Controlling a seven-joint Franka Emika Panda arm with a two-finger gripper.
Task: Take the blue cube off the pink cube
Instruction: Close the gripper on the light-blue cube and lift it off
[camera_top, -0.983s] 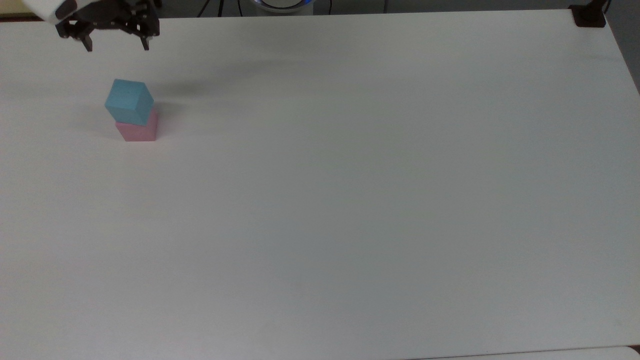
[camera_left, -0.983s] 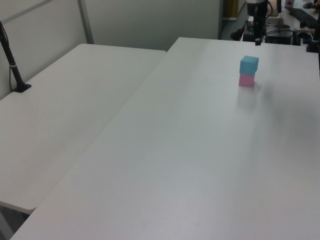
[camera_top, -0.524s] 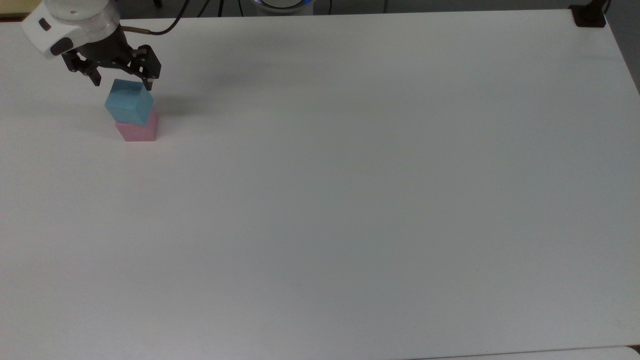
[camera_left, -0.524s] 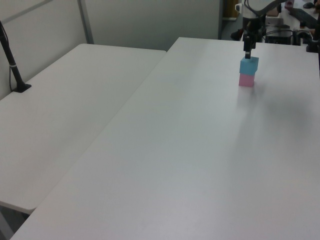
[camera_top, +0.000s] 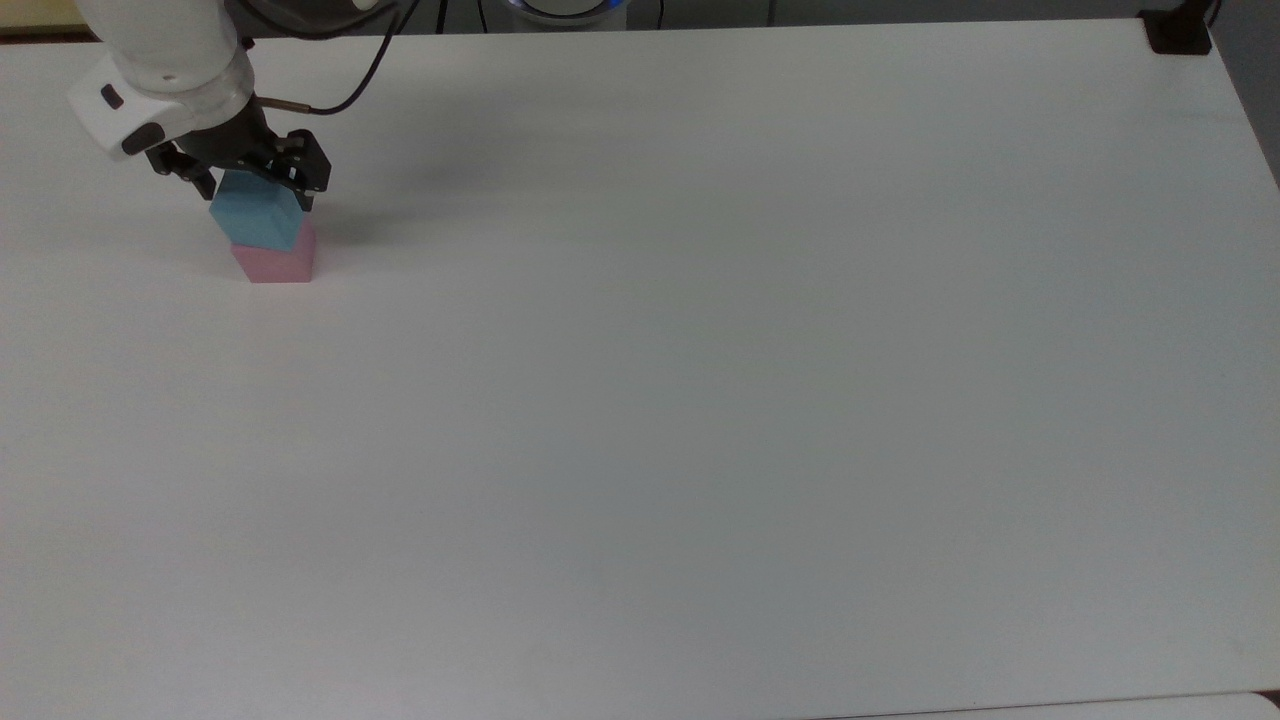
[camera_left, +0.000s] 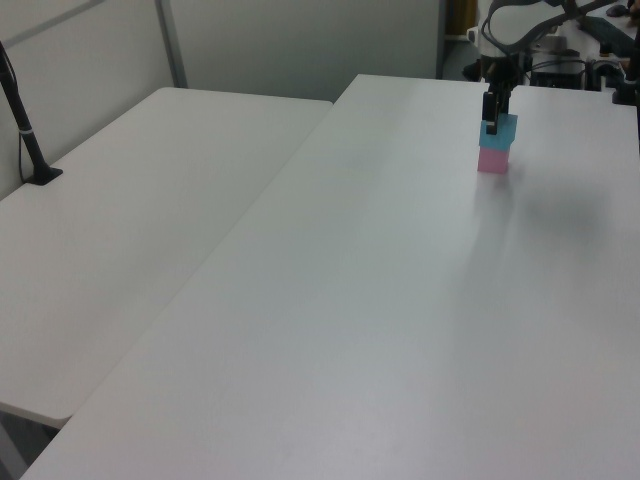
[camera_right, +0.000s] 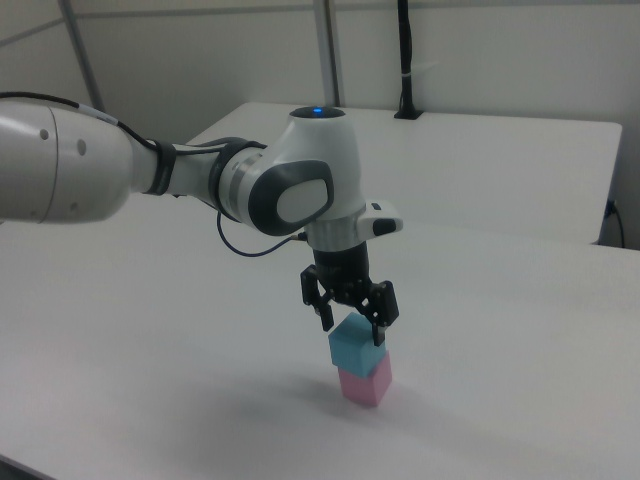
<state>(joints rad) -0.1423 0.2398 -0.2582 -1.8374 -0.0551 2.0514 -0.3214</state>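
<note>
My gripper should next take the blue cube off the pink cube (camera_left: 493, 160), so it will grab the blue cube by its upper part (camera_left: 505, 123).
The blue cube (camera_top: 256, 219) (camera_left: 498, 132) (camera_right: 352, 348) rests on top of the pink cube (camera_top: 278, 263) (camera_left: 493, 160) (camera_right: 364, 382) near the top view's upper left corner of the white table (camera_top: 700, 380). My gripper (camera_top: 258, 192) (camera_right: 352, 331) (camera_left: 492, 122) has come down over the blue cube, open, with one black finger on each side of the cube's upper part. A gap shows between the fingers and the cube faces. The stack stands straight, the blue cube turned slightly against the pink one.
A black stand base (camera_top: 1180, 38) sits at the top view's far right table corner. A second white table (camera_left: 130, 220) adjoins on the left view's left, with a black post (camera_left: 28, 140) on it. The arm's cable (camera_top: 350, 85) hangs behind the gripper.
My gripper has come down from above and behind the stack until its open fingers straddle the blue cube. The cubes have not moved.
</note>
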